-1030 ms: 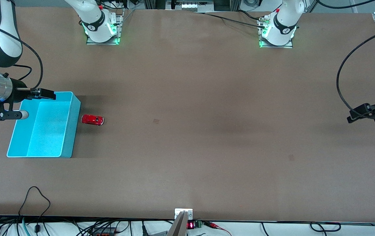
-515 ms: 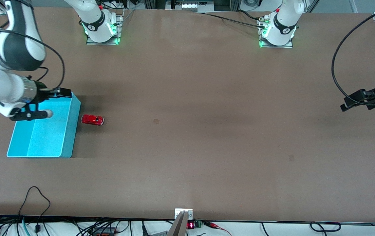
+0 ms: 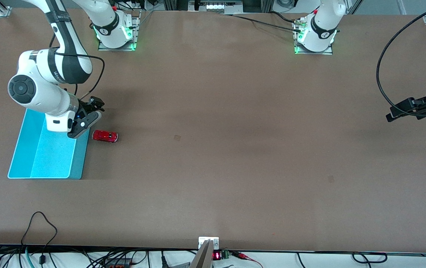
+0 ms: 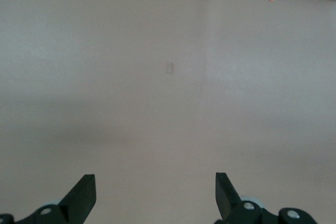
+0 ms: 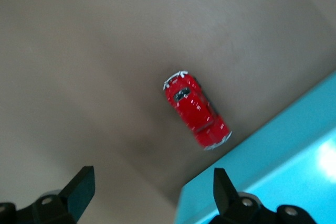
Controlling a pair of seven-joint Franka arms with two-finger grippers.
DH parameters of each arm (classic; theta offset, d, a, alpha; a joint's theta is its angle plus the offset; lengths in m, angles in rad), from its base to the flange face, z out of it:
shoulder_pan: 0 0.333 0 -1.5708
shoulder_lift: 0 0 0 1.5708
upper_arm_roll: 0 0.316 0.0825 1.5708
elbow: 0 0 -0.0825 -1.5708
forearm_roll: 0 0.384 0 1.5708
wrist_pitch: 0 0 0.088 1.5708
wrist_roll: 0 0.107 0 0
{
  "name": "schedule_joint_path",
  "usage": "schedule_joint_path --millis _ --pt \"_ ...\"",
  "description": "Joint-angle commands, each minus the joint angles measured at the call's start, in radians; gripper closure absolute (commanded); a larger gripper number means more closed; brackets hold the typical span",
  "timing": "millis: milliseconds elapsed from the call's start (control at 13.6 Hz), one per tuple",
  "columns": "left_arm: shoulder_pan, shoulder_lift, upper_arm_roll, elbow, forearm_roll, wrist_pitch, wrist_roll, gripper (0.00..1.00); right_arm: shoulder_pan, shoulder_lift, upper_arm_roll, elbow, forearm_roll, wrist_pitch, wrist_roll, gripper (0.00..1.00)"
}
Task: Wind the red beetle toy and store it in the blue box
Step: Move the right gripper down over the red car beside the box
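Observation:
I should next use my right gripper to grab the red beetle toy by the sides of its body (image 3: 104,136) (image 5: 196,110), so that I can store it in the blue box.
The red beetle toy (image 3: 105,136) stands on its wheels on the table, just beside the blue box (image 3: 81,158) on the side toward the left arm's end. In the right wrist view the toy (image 5: 196,109) lies ahead of the open fingers, with a corner of the box (image 5: 273,156) next to it. My right gripper (image 3: 89,116) (image 5: 152,179) hangs open and empty over the box's corner closest to the toy. My left gripper (image 3: 393,112) (image 4: 156,184) is open and empty above bare table at the left arm's end.
The box holds nothing that I can see on its pale floor. A black cable (image 3: 382,78) loops above the table by the left arm. Both arm bases (image 3: 116,33) stand along the edge farthest from the camera. Wide brown tabletop stretches between toy and left gripper.
My right arm swung from the box's outer end across to its corner by the toy, and the wrist turned downward. The left gripper drifted slightly away from the camera. The toy stayed put.

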Motion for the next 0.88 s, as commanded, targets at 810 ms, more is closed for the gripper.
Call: schedule_joint_path --millis 810 --pt "-0.019 -0.076 0.011 -0.085 0.031 0.0 -0.013 0.0 -0.056 0.174 0.01 -0.122 -0.046 0.44 -0.509 0.0"
